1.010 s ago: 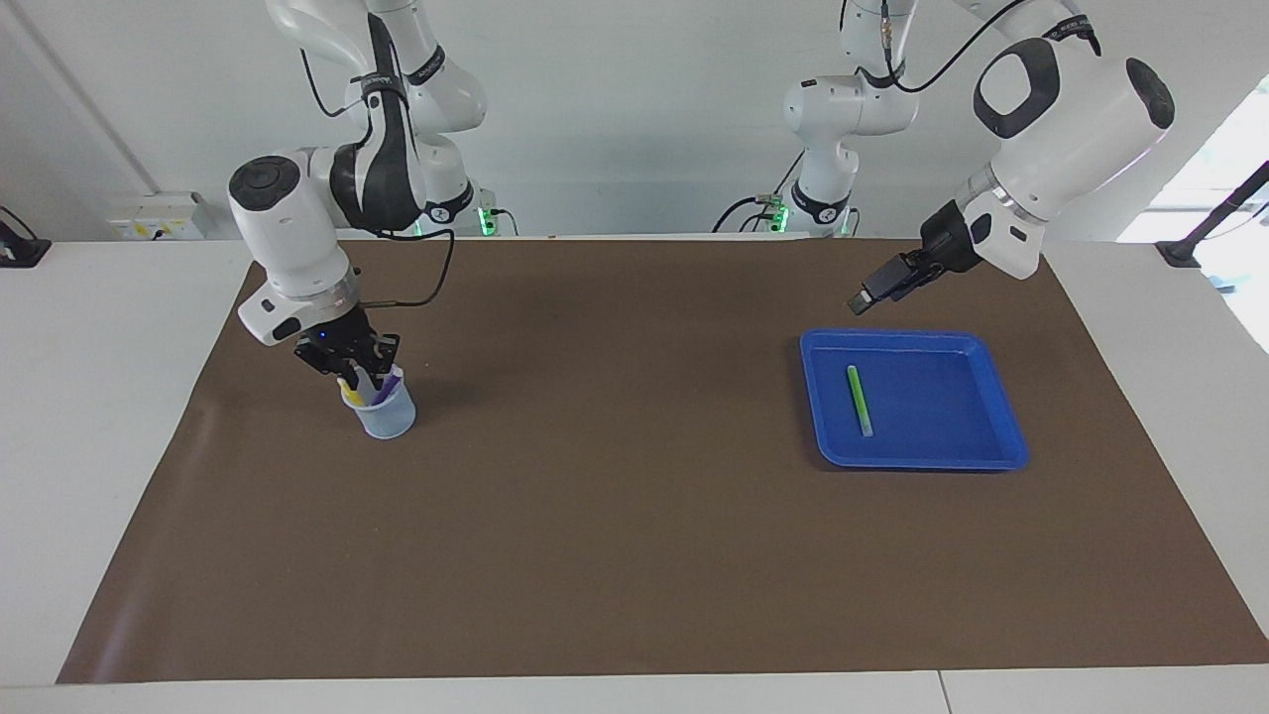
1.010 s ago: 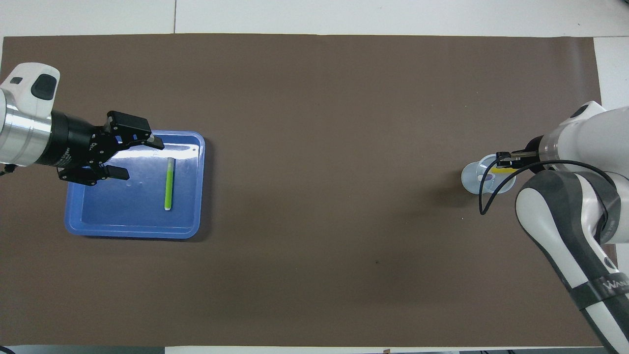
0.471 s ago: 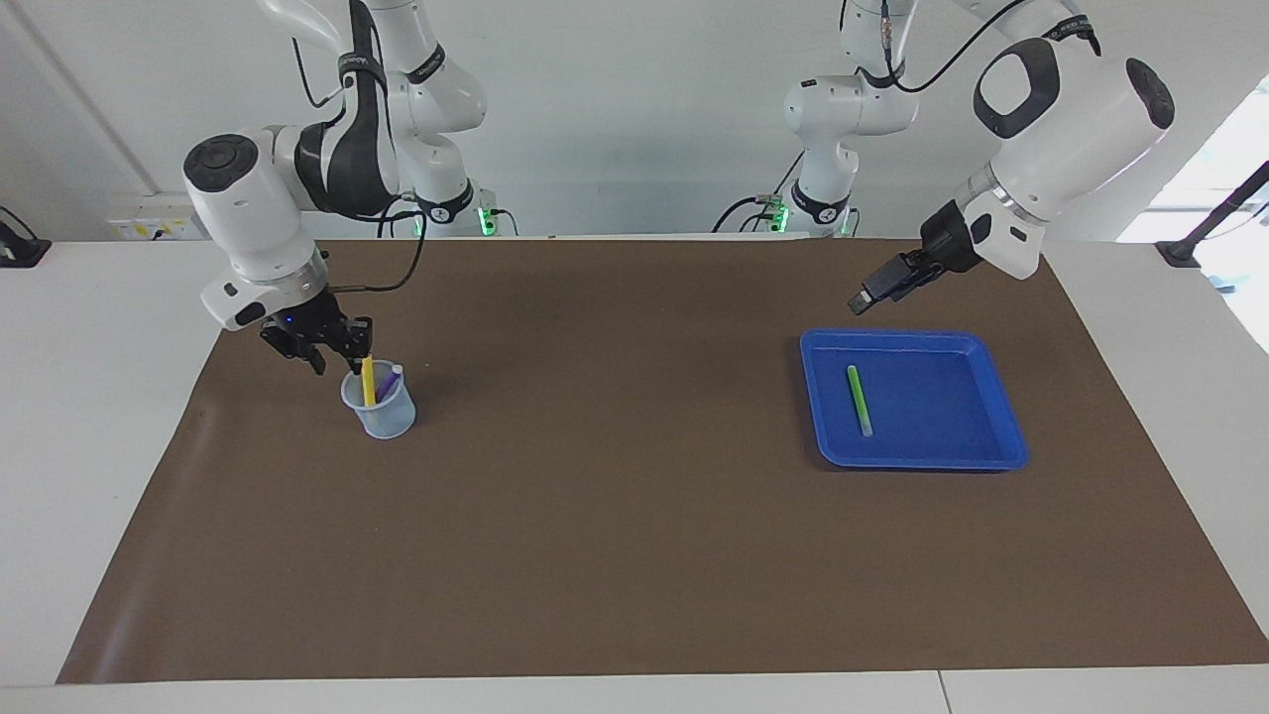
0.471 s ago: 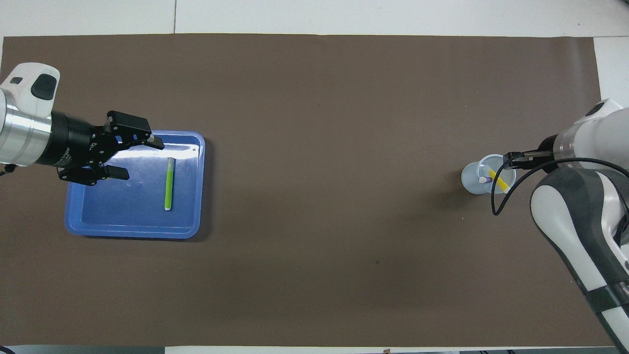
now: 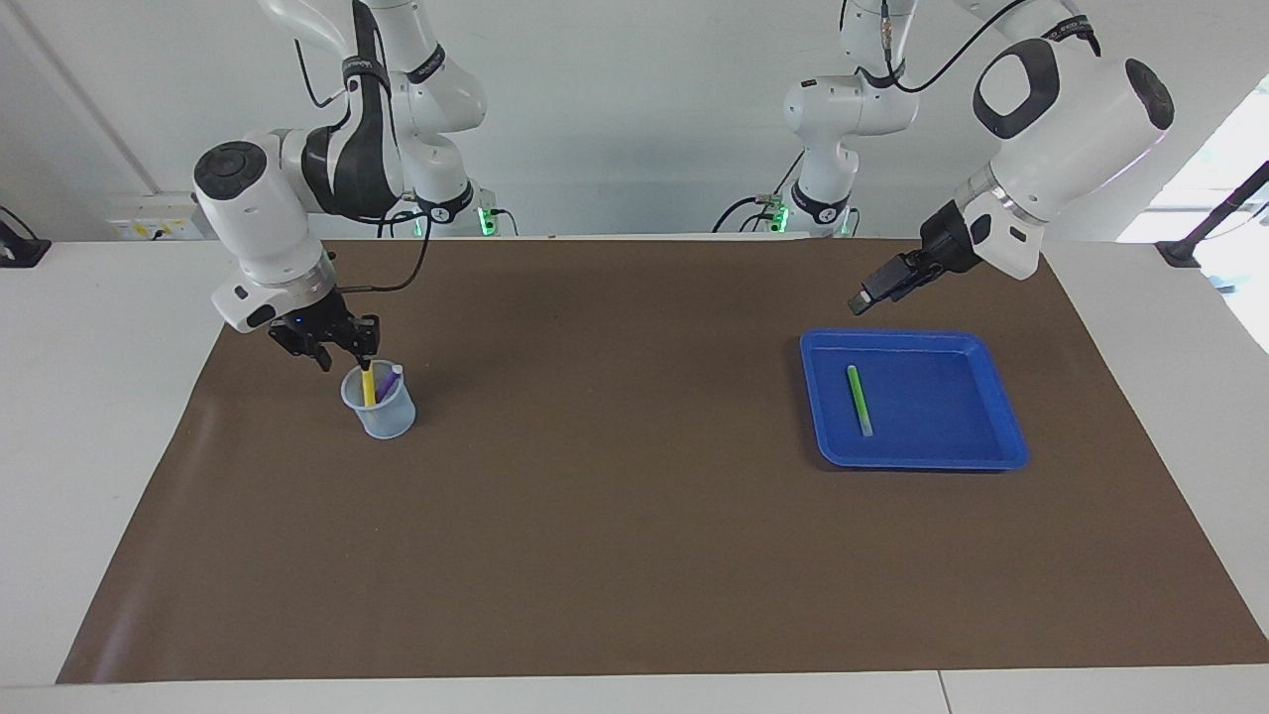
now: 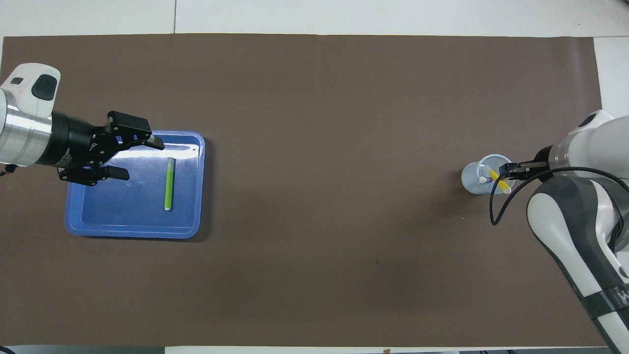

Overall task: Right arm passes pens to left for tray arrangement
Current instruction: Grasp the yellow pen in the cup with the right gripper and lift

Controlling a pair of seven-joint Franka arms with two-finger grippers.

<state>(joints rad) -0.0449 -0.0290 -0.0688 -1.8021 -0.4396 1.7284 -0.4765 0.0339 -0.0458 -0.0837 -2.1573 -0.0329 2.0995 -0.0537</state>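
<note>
I need to lower my right gripper about 2 cm and move it about 2 cm across, toward the yellow pen's white end (image 6: 506, 190), before it closes there. The pen's white end is uncovered beside my fingers, so I would miss it if I closed now.
A yellow pen (image 5: 368, 385) and a purple pen (image 5: 390, 382) stand in a small translucent cup (image 5: 382, 416) toward the right arm's end of the table. My right gripper (image 5: 347, 357) hangs just over the cup's rim, right at the top of the yellow pen (image 6: 499, 181). A green pen (image 5: 859, 399) lies flat in the blue tray (image 5: 991, 451) toward the left arm's end. My left gripper (image 6: 140, 158) waits open with nothing in it, raised over the tray's (image 6: 132, 231) edge.
A brown mat (image 5: 615, 516) covers most of the white table. Between the cup (image 6: 471, 179) and the tray lies bare mat. The right arm's black cable (image 6: 494, 206) loops beside the cup.
My right gripper has risen out of the cup and shifted slightly. The yellow pen went from leaning one way to leaning another across the cup's rim. The left arm has not moved.
</note>
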